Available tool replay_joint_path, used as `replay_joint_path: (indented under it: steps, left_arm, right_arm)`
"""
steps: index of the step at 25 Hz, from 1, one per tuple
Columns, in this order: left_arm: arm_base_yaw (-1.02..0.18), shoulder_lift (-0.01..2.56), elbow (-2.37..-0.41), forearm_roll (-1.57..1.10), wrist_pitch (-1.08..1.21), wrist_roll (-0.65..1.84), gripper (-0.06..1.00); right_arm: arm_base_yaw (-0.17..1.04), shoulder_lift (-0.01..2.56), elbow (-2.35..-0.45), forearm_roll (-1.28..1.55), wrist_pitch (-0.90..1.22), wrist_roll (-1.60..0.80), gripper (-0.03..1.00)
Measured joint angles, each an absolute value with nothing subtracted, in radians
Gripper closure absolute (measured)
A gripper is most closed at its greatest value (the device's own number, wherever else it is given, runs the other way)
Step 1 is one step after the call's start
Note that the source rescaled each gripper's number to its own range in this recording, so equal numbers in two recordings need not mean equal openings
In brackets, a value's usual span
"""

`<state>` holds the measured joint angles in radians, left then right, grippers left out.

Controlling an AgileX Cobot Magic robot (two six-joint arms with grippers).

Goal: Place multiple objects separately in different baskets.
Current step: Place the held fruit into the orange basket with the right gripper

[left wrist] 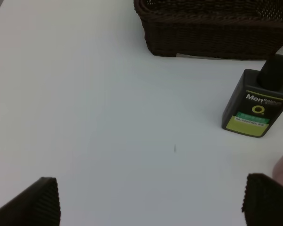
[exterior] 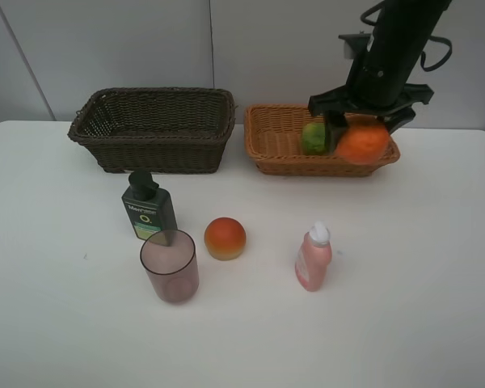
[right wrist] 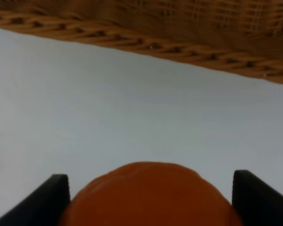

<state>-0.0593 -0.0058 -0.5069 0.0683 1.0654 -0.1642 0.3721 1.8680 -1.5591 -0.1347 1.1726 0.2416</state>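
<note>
The tangerine is still outside the tan basket's woven rim, with white tabletop showing between them, so my right gripper should keep holding it and first move about 14 cm across, over the basket, and about 8 cm down before letting go.
My right gripper (exterior: 364, 129) is shut on the orange tangerine (exterior: 362, 141), raised by the front right rim of the light tan basket (exterior: 275, 166). In the right wrist view the tangerine (right wrist: 151, 197) fills the gap between the black fingers (right wrist: 52, 200), with the tan basket's woven rim (right wrist: 179, 47) beyond it. A green oval fruit (exterior: 314, 137) lies in that basket. The dark brown basket (exterior: 153, 149) stands to its left. My left gripper (left wrist: 151, 202) hangs open over bare table, with the dark green pump bottle (left wrist: 257, 106) ahead of it.
On the white table stand the pump bottle (exterior: 148, 212), a mauve cup (exterior: 170, 267), a red-orange round fruit (exterior: 225, 238) and a pink bottle with a white cap (exterior: 314, 259). The left arm is outside the high view. A pale wall runs behind the baskets.
</note>
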Motion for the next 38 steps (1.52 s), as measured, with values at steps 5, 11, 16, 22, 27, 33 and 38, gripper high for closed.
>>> replay_joint_path:
  steps: [5, 11, 16, 22, 27, 33, 38]
  left_arm:
    - [-0.059, -0.006, -0.507, 0.068, 1.065, -0.164, -0.06]
    - [-0.059, -0.006, -0.507, 0.068, 1.065, -0.164, -0.06]
    - [-0.059, -0.006, -0.507, 0.068, 1.065, -0.164, -0.06]
    - [-0.059, -0.006, -0.507, 0.068, 1.065, -0.164, -0.06]
    - [-0.059, -0.006, -0.507, 0.068, 1.065, -0.164, -0.06]
    - [-0.059, -0.006, -0.507, 0.068, 1.065, -0.164, -0.06]
    - [-0.059, -0.006, -0.507, 0.068, 1.065, -0.164, -0.06]
  right_arm:
    - [0.372, 1.927, -1.685, -0.136, 1.205, 0.242, 0.36]
    - [0.372, 1.981, -1.769, -0.139, 1.201, 0.241, 0.36]
    - [0.372, 2.025, -1.804, -0.14, 1.142, 0.239, 0.36]
    - [0.344, 2.073, -1.809, -0.174, 1.049, 0.239, 0.36]
    - [0.273, 2.109, -1.809, -0.197, 1.012, 0.239, 0.36]
    - [0.22, 2.158, -1.81, -0.204, 0.943, 0.239, 0.36]
    - [0.219, 2.219, -1.81, -0.218, 0.894, 0.239, 0.36]
